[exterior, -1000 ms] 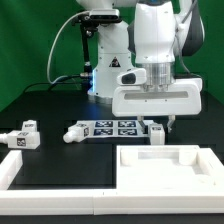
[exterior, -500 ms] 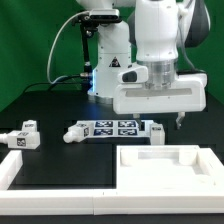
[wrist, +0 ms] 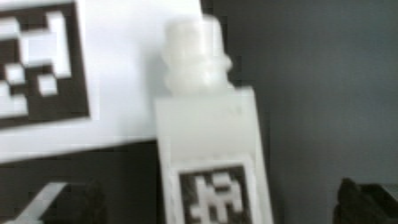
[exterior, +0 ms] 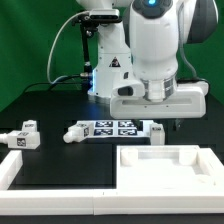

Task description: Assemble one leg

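Note:
Next, my gripper reaches the leg and grips its tagged body (exterior: 157, 135) (wrist: 214, 172), leaving the leg's stepped tip free to enter the white panel.
A leg (exterior: 157, 130), a short white peg with a black-and-white tag, lies on the dark table at the right end of the marker board (exterior: 112, 127). My gripper (exterior: 166, 121) hovers just above it, open and empty. In the wrist view the leg (wrist: 205, 130) lies lengthwise between the two dark fingertips (wrist: 43, 203), apart from both, with its stepped tip pointing away. A corner of the marker board (wrist: 71, 90) shows beside it. Three more legs (exterior: 72, 133) (exterior: 23, 136) lie further to the exterior view's left.
The large white square rimmed panel (exterior: 166, 169) lies at the front, close to the leg under my gripper. The robot base (exterior: 108, 60) and its cables stand behind the marker board.
My hand has shifted a little to the exterior view's right and turned at the wrist above the leg. The leg and the other parts have not moved.

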